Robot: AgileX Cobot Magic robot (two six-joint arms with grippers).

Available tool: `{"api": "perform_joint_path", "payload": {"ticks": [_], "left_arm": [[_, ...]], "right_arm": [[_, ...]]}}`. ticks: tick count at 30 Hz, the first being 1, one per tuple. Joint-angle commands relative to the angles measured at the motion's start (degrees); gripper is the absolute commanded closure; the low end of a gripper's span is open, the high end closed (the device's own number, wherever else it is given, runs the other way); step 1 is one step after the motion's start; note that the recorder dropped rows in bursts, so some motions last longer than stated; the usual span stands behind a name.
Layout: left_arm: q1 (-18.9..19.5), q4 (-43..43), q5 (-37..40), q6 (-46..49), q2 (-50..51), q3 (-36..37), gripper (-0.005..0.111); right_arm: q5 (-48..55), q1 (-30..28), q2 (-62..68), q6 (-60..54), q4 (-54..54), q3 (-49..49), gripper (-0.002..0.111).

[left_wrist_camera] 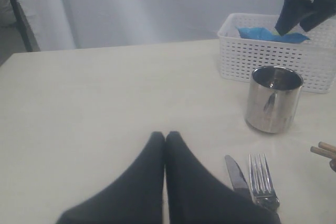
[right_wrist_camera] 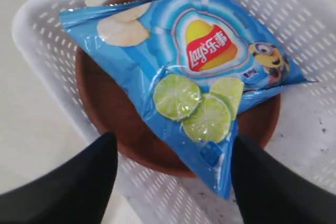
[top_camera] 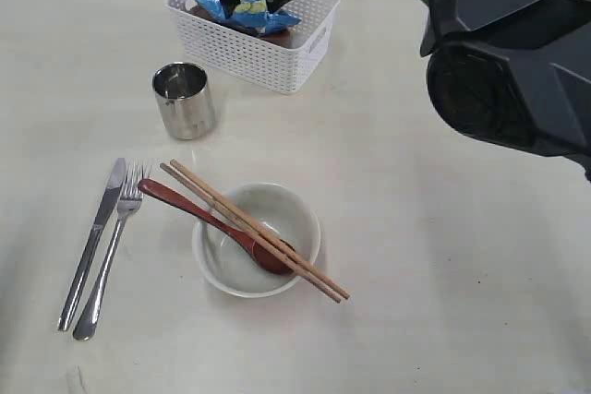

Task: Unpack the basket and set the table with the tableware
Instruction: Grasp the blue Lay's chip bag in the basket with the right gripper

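Observation:
The chip bag's lower corner narrows to a slim point while the bag's middle spreads wide. The right gripper next lifts the bag by that corner.
The white basket stands at the back of the table. In it a blue chip bag lies on the reddish-brown plate. My right gripper hangs open over the basket, one finger on each side of the bag's lower corner, holding nothing. On the table are the steel cup, the knife, the fork and the pale bowl. The red spoon and the chopsticks rest across the bowl. My left gripper is shut and empty, well above the table left of the knife.
The right arm's dark body fills the upper right of the exterior view. A pale curtain or wall runs behind the table's far edge. The cup stands just in front of the basket.

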Motion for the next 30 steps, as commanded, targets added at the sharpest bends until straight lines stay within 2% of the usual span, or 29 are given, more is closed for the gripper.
{"api": "perform_joint_path", "payload": {"ticks": [1, 4, 15, 18, 23, 30], "left_arm": [[0.13, -0.21, -0.1, 0.08, -0.21, 0.15, 0.107], [0.13, -0.21, -0.1, 0.08, -0.21, 0.15, 0.107], [0.13, -0.21, -0.1, 0.08, -0.21, 0.15, 0.107], [0.13, -0.21, -0.1, 0.08, -0.21, 0.15, 0.107], [0.13, -0.21, -0.1, 0.08, -0.21, 0.15, 0.107], [0.13, -0.21, -0.1, 0.08, -0.21, 0.15, 0.107]], "right_arm": [[-2.58, -0.3, 0.63, 1.5, 0.57, -0.2, 0.049], [-2.24, -0.34, 1.25, 1.89, 0.4, -0.2, 0.052], [-2.08, -0.34, 1.97, 2.33, 0.13, -0.2, 0.053], [-2.19, -0.34, 1.97, 2.33, 0.13, -0.2, 0.067], [-2.4, -0.34, 1.97, -0.29, 0.13, -0.2, 0.106], [-2.4, -0.34, 1.42, -1.37, 0.13, -0.2, 0.109]]}}
